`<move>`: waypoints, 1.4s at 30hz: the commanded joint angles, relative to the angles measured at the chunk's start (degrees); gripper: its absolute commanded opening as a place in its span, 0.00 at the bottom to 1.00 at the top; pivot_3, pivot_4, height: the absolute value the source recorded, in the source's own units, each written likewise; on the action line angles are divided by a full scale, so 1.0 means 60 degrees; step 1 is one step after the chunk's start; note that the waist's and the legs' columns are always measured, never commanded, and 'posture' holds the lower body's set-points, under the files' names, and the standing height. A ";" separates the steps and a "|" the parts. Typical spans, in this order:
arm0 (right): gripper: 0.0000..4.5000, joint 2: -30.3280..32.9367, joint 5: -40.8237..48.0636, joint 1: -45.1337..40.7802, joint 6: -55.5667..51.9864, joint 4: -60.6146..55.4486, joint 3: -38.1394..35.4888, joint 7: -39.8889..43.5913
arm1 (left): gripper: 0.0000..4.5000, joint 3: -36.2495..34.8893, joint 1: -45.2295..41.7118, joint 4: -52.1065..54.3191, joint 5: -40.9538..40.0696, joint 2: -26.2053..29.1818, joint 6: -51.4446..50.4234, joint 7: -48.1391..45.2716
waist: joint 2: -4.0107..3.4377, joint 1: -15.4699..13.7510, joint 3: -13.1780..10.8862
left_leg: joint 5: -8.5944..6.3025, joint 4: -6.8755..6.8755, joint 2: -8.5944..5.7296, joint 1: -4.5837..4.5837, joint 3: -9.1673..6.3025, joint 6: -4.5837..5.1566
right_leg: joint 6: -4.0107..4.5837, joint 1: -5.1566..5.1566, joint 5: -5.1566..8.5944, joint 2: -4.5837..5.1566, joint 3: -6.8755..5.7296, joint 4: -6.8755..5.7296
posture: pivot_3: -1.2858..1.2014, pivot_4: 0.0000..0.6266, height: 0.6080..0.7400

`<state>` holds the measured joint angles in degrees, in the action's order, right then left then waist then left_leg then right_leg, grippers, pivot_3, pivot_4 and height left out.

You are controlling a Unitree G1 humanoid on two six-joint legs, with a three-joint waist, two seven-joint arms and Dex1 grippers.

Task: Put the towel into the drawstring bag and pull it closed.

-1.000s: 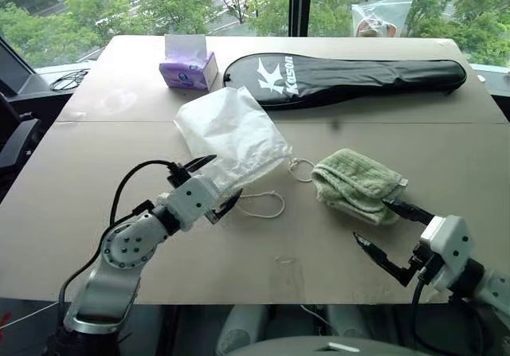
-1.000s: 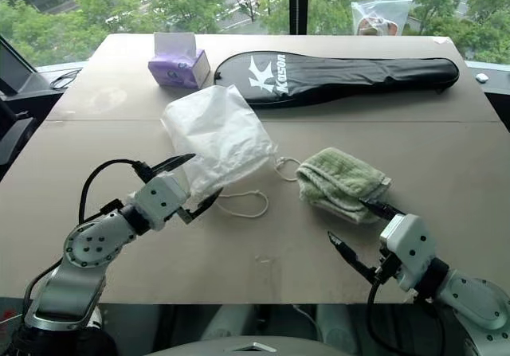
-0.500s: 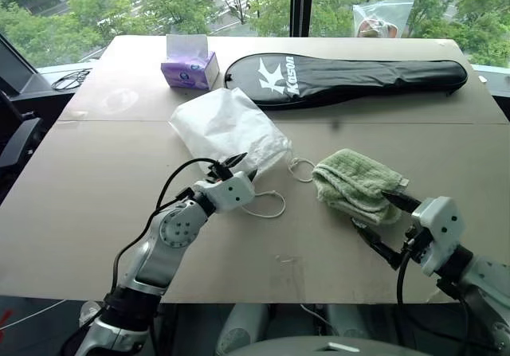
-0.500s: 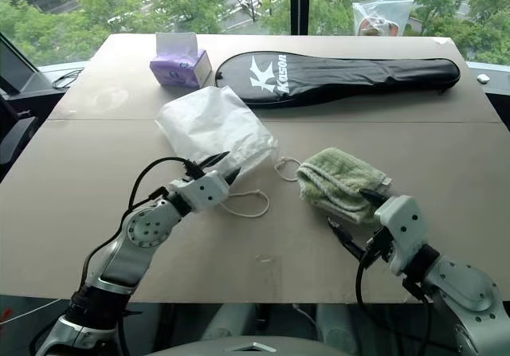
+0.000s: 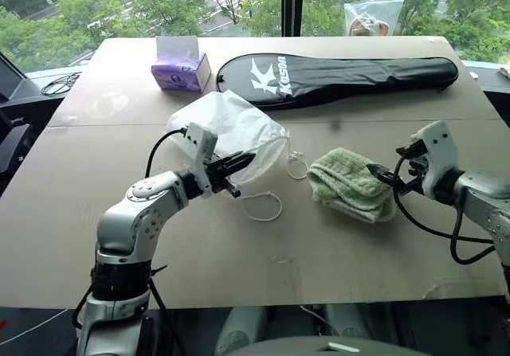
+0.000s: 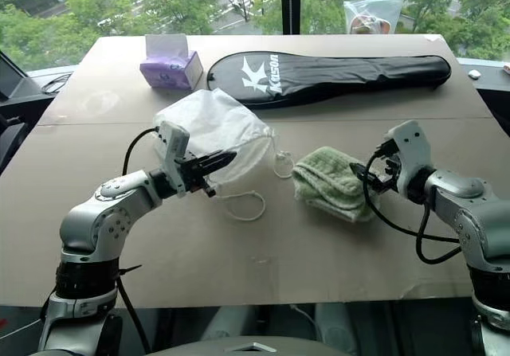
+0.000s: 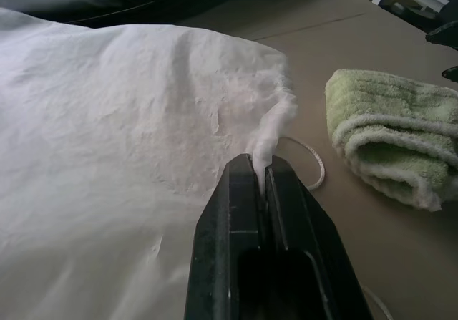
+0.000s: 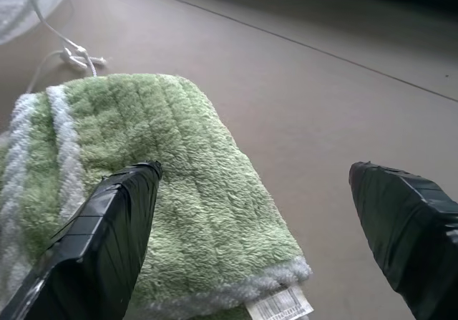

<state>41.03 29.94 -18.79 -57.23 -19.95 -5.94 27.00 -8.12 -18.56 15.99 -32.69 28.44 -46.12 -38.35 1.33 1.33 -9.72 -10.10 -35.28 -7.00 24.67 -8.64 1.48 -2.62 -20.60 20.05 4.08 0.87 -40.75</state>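
Note:
Next, my right gripper grabs the towel by its folded edge [image 8: 265, 220] beside the label to get the towel into the drawstring bag.
The drawstring bag [image 5: 231, 129], white and crinkly, lies left of centre on the brown table, its white cord [image 5: 263, 205] looping out toward me. My left gripper [image 5: 243, 161] is shut on the bag's gathered edge; in the left wrist view a fold of the bag [image 7: 107, 119] is pinched between its fingers [image 7: 240, 191]. To the right of the bag lies the folded green towel [image 5: 347, 185]. My right gripper [image 5: 390, 163] stands open at the towel's right end, one finger [image 8: 114, 220] over the towel [image 8: 179, 155] and the other beside it.
A long black racket cover [image 5: 343, 73] lies across the back of the table [image 5: 119, 236]. A purple tissue box [image 5: 179, 65] stands at the back left. A clear plastic bag [image 5: 374, 17] sits beyond the far edge, and a black cable [image 5: 60, 81] lies off the table's left side.
My left gripper rolled, reached the bag's edge and shut on it. My right arm came forward from near the table's front edge to the towel's right end, still open.

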 commanded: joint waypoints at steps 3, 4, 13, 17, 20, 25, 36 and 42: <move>1.00 0.0377 0.0299 -0.0708 -0.0591 0.1692 0.1587 0.2180 | 0.01 -0.0601 -0.0180 0.0684 -0.0796 0.0144 -0.0578 0.0356 | 0.0000 0.0031 0.0000 | 0.0000 0.0005 0.0001 0.0010 0.0001 -0.0001 | 0.0000 -0.0004 0.0001 0.0005 -0.0001 0.0007 | 0.52 0.24 1.00; 1.00 0.0415 0.0372 -0.0756 -0.0541 0.1795 0.1804 0.2619 | 0.01 -0.0656 -0.0140 0.0736 -0.0832 0.0168 -0.0612 0.0427 | 0.0005 0.0068 0.0002 | 0.0000 -0.0001 0.0001 0.0011 0.0009 0.0000 | 0.0000 -0.0004 0.0001 0.0006 0.0006 0.0010 | 0.52 0.24 1.00; 0.32 0.0203 -0.0267 -0.0226 0.1094 0.1373 0.2612 0.3739 | 0.00 -0.0826 0.0158 0.1091 -0.1163 0.0263 -0.0775 0.0854 | 0.0039 0.0166 0.0022 | -0.0002 -0.0001 0.0011 0.0002 0.0007 0.0001 | 0.0000 0.0000 0.0000 -0.0002 0.0001 0.0009 | 0.52 0.24 1.00; 0.00 -0.0225 0.0495 0.0377 0.1415 0.0587 0.1641 0.3835 | 0.00 -0.0594 -0.0003 0.0951 -0.1227 0.0289 -0.0867 0.0888 | 0.0040 0.0137 0.0022 | -0.0003 -0.0005 0.0011 0.0004 0.0010 0.0001 | 0.0000 0.0000 0.0000 -0.0001 0.0006 0.0009 | 0.52 0.24 1.00; 0.00 -0.0960 0.1957 0.0595 0.1030 -0.0232 0.0425 0.3478 | 0.00 -0.0167 -0.0195 0.0689 -0.1024 0.0442 -0.0877 0.0722 | 0.0036 0.0123 0.0017 | -0.0003 -0.0004 0.0011 0.0009 0.0009 0.0001 | 0.0000 -0.0005 0.0000 0.0000 0.0006 0.0008 | 0.52 0.24 1.00; 0.00 -0.2420 0.4385 0.0193 0.0222 -0.1348 -0.0648 0.1734 | 0.00 0.0436 -0.0524 0.0646 -0.1179 0.0748 -0.0933 -0.0027 | 0.0035 0.0132 0.0015 | -0.0006 -0.0003 0.0010 0.0005 0.0008 0.0006 | 0.0001 -0.0004 -0.0002 -0.0001 0.0008 0.0001 | 0.52 0.24 1.00; 0.00 -0.3222 -0.1980 -0.0782 0.3932 0.1282 0.4035 0.0289 | 0.00 0.0078 -0.1634 0.0678 -0.2559 0.0305 -0.1894 0.0100 | 0.0033 0.0174 0.0015 | 0.0001 -0.0002 0.0007 0.0005 0.0007 -0.0005 | 0.0001 -0.0028 -0.0003 -0.0001 0.0010 -0.0006 | 0.52 0.24 1.00; 0.00 -0.2681 -0.4474 -0.1561 0.5397 0.2019 0.5410 0.0508 | 0.00 0.0074 -0.1365 0.0917 -0.2627 0.0500 -0.1969 0.0140 | 0.0033 0.0180 0.0015 | 0.0003 -0.0003 0.0007 0.0002 0.0012 -0.0009 | 0.0001 -0.0029 -0.0003 -0.0004 0.0017 -0.0010 | 0.52 0.24 1.00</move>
<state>23.76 7.51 -26.76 -27.54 -7.93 24.97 29.42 -6.62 -26.93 18.63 -47.29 30.48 -58.39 -37.05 1.53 2.41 -9.63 -10.09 -35.30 -6.96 24.68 -8.56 1.43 -2.62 -20.77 20.03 4.05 0.98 -40.81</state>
